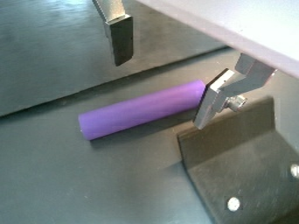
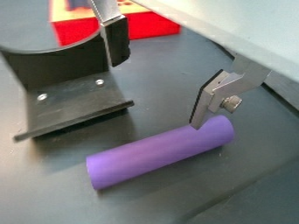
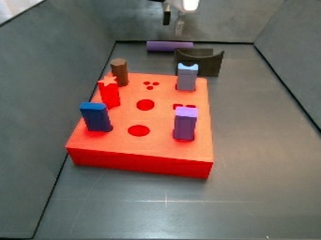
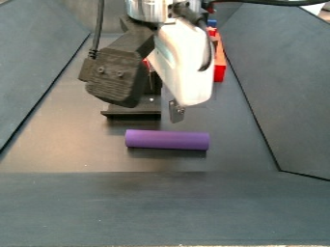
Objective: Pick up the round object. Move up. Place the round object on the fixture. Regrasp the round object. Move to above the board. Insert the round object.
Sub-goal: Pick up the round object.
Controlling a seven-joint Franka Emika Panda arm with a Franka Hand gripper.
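Note:
My gripper grabs the round object's long purple body (image 3: 168, 46) next, to lift the round object and set it on the fixture (image 3: 198, 62).
The round object is a long purple rod (image 1: 142, 110) lying flat on the dark floor, also seen in the second wrist view (image 2: 159, 156) and in both side views (image 3: 167, 46) (image 4: 168, 141). My gripper (image 1: 167, 74) (image 2: 162, 74) hangs open and empty just above the rod, with one finger (image 1: 121, 39) clear of it and one finger (image 1: 218, 98) by the rod's end. It also shows in both side views (image 3: 175, 13) (image 4: 175, 110). The dark fixture (image 1: 239, 157) (image 2: 65, 87) (image 3: 198, 62) (image 4: 119, 72) stands right beside the rod. The red board (image 3: 160, 141) lies nearer the front.
The board carries a brown cylinder peg (image 3: 119, 70), a red peg (image 3: 109, 92), a blue peg (image 3: 96, 116), a short purple peg (image 3: 186, 123) and a grey-blue peg (image 3: 187, 75), with round holes between them. Grey walls enclose the floor on the sides and back.

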